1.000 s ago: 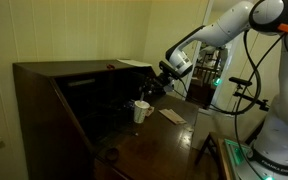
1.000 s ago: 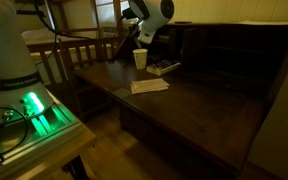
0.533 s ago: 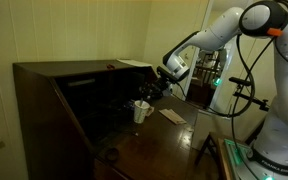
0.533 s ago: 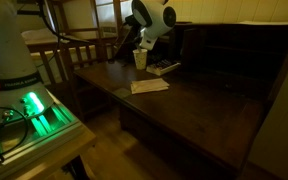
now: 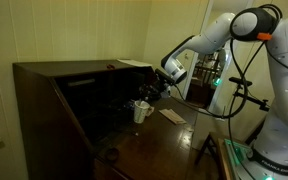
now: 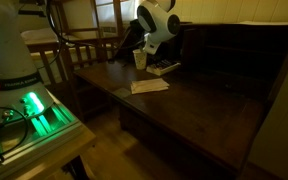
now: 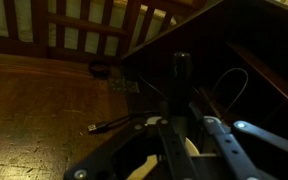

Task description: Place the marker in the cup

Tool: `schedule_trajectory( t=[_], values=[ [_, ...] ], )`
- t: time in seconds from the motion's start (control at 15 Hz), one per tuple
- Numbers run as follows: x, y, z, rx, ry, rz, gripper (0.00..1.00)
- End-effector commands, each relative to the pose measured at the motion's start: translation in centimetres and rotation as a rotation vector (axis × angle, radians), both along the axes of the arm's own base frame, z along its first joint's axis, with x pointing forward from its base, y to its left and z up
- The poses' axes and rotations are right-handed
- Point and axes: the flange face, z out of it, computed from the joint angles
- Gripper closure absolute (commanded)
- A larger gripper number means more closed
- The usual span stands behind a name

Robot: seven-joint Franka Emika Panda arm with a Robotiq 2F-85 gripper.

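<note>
The robot's gripper is ready to open. The upright marker is between its fingers with the cup's pale rim (image 5: 141,104) (image 7: 144,168) on either side, so the marker would drop inside the cup.
The small white cup (image 5: 140,112) stands on the dark wooden desk, and it also shows in the other exterior view (image 6: 140,59). My gripper (image 5: 150,91) hangs just above the cup in both exterior views (image 6: 134,42). In the wrist view the gripper (image 7: 181,123) is shut on a dark marker (image 7: 182,82) that stands up between the fingers. The pale rim of the cup (image 7: 191,149) shows right under the fingers. Whether the marker's tip is inside the cup is hidden.
A flat white paper (image 6: 149,86) lies on the desk (image 6: 194,105) in front of the cup. A flat dark item (image 6: 165,68) lies beside the cup. A small dark round object (image 5: 110,154) sits near the desk's edge. The desk's hutch (image 5: 74,85) rises close behind. A long slatted wooden railing (image 6: 79,50) stands beside the desk.
The arm's wrist has shifted slightly over the cup. The gripper stays shut on the marker above the cup, and the cup has not moved.
</note>
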Motion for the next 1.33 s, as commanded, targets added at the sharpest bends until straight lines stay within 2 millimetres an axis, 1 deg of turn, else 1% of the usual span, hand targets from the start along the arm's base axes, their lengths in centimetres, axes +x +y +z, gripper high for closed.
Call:
schedule_trajectory(
  t=[0.0, 0.07, 0.13, 0.2, 0.27, 0.4, 0.47, 0.6, 0.67, 0.87, 1.07, 1.27],
  values=[
    [1.0, -0.4, -0.4, 0.065, 0.016, -0.003, 0.95],
    [1.0, -0.5, -0.5, 0.070, 0.025, -0.003, 0.54],
    [1.0, -0.5, -0.5, 0.078, 0.040, -0.003, 0.53],
    [1.1, -0.5, -0.6, 0.085, 0.053, -0.005, 0.48],
    [1.0, -0.5, -0.6, 0.092, 0.070, -0.008, 0.40],
    [0.8, -0.5, -0.4, 0.091, 0.090, -0.018, 0.27],
    [0.8, -0.5, -0.2, 0.092, 0.096, -0.022, 0.19],
    [0.3, -0.4, 0.5, 0.071, 0.098, -0.034, 0.07],
    [-0.2, -0.2, 1.2, 0.058, 0.091, -0.026, 0.01],
    [-2.2, 0.6, 3.9, -0.047, 0.049, 0.041, 0.00],
    [-5.5, 1.7, 7.1, -0.215, 0.034, 0.130, 0.00],
    [-8.2, 2.9, 10.2, -0.371, 0.007, 0.203, 0.00]
  ],
)
